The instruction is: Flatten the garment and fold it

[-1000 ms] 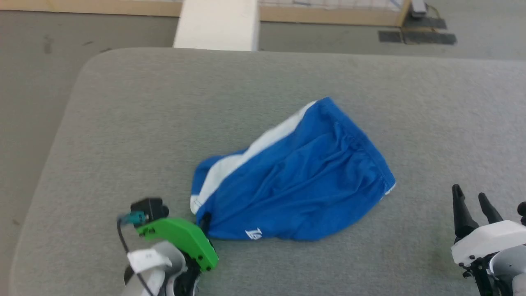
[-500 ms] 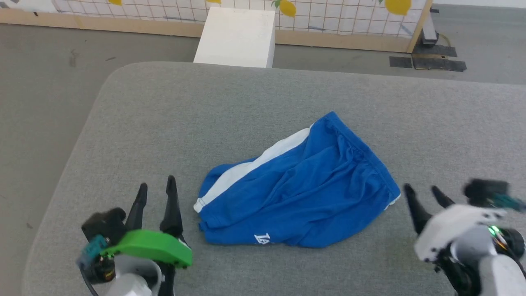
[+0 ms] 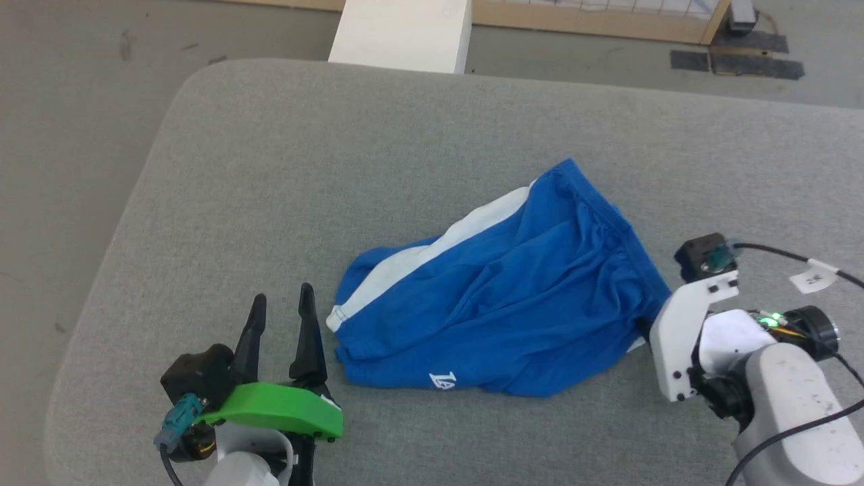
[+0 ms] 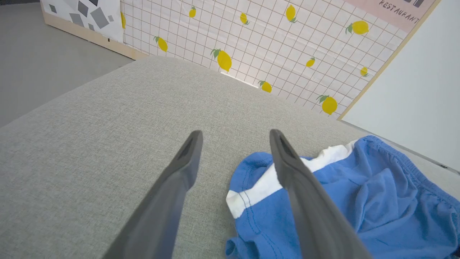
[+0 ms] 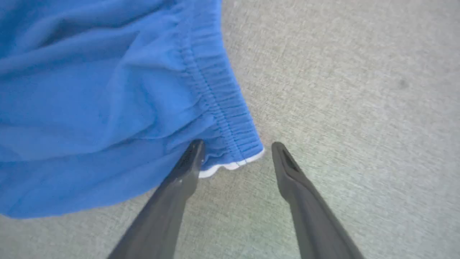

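The left gripper grabs the shorts by the white corner of the leg hem [image 3: 335,317] next, as its edge sticks out while the blue cloth lies slack [image 3: 494,308].
The garment [image 3: 499,297], bright blue shorts with a white side stripe and small white print, lies crumpled in the middle of the grey table [image 3: 324,169]. My left gripper [image 3: 283,295] stands open just left of the leg hem, apart from the cloth. In the left wrist view that gripper [image 4: 235,132] has bare table between its fingers, and the hem of the garment [image 4: 359,205] is at its right finger. My right gripper [image 5: 237,144] is open, and the elastic waistband corner of the garment [image 5: 107,90] lies between its fingertips. The right wrist [image 3: 682,331] hides those fingers in the head view.
A white box [image 3: 405,30] stands on the floor beyond the table's far edge. The table's rounded left edge [image 3: 135,202] drops to grey floor. A tiled wall with lemon prints [image 4: 251,43] rises behind the table. Cables [image 3: 776,253] trail from the right arm.
My left gripper let go of the leg hem, opened and drew back to the left. The right arm swung in to the waistband corner. The head camera also shifted.
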### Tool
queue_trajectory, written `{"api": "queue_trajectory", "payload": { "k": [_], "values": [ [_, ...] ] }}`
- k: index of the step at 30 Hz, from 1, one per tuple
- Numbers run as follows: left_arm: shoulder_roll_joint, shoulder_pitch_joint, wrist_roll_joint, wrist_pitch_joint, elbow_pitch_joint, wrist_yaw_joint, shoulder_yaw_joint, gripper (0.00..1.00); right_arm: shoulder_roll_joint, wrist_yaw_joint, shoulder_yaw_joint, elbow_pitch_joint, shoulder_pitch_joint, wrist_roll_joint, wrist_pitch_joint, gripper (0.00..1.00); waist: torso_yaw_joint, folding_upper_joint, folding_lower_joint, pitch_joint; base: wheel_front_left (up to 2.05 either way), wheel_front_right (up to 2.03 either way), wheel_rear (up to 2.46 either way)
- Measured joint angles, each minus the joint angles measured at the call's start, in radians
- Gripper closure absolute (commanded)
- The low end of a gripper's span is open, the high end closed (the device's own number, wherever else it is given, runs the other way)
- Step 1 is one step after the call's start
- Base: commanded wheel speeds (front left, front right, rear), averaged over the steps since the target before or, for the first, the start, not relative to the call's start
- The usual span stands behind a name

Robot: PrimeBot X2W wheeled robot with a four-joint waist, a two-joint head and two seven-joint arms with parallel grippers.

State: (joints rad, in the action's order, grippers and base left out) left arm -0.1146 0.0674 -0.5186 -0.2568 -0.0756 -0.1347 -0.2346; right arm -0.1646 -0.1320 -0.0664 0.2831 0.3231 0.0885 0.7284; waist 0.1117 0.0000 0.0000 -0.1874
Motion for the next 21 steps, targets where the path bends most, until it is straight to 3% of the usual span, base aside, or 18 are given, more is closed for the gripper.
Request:
{"api": "queue_trajectory", "payload": {
  "k": [6, 7, 8, 9, 15, 21],
  "values": [
    [0.026, 0.000, 0.019, 0.000, -0.015, 0.034, 0.030, 0.00, 0.000, 0.000, -0.058, 0.071, 0.026, 0.006, -0.065, 0.00, 0.012, 0.0000, 0.0000, -0.024, 0.00, 0.00, 0.00],
    [0.029, 0.000, 0.025, 0.000, -0.019, 0.040, 0.033, 0.00, 0.000, 0.001, -0.063, 0.081, 0.033, 0.013, -0.070, 0.56, 0.010, 0.0000, 0.0000, -0.024, 0.00, 0.00, 0.00],
    [0.031, 0.000, 0.031, 0.000, -0.022, 0.045, 0.034, 0.00, 0.001, 0.001, -0.066, 0.087, 0.036, 0.021, -0.072, 0.83, 0.009, 0.0000, 0.0000, -0.023, 0.00, 0.00, 0.00],
    [0.034, 0.000, 0.039, 0.000, -0.027, 0.049, 0.036, 0.00, 0.000, 0.001, -0.072, 0.091, 0.037, 0.032, -0.080, 1.00, 0.006, 0.0000, 0.0000, -0.021, 0.00, 0.00, 0.00],
    [0.047, 0.000, 0.053, 0.000, -0.050, 0.072, 0.045, 0.00, -0.002, 0.000, -0.010, 0.039, 0.003, 0.110, -0.145, 1.00, -0.011, 0.0000, 0.0000, 0.005, 0.00, 0.00, 0.00],
    [0.051, -0.005, 0.060, 0.000, -0.064, 0.086, 0.059, 0.00, -0.010, 0.000, 0.175, -0.207, -0.188, 0.147, -0.112, 1.00, -0.040, 0.0000, 0.0000, 0.037, 0.00, 0.00, 0.00]
  ]
}}
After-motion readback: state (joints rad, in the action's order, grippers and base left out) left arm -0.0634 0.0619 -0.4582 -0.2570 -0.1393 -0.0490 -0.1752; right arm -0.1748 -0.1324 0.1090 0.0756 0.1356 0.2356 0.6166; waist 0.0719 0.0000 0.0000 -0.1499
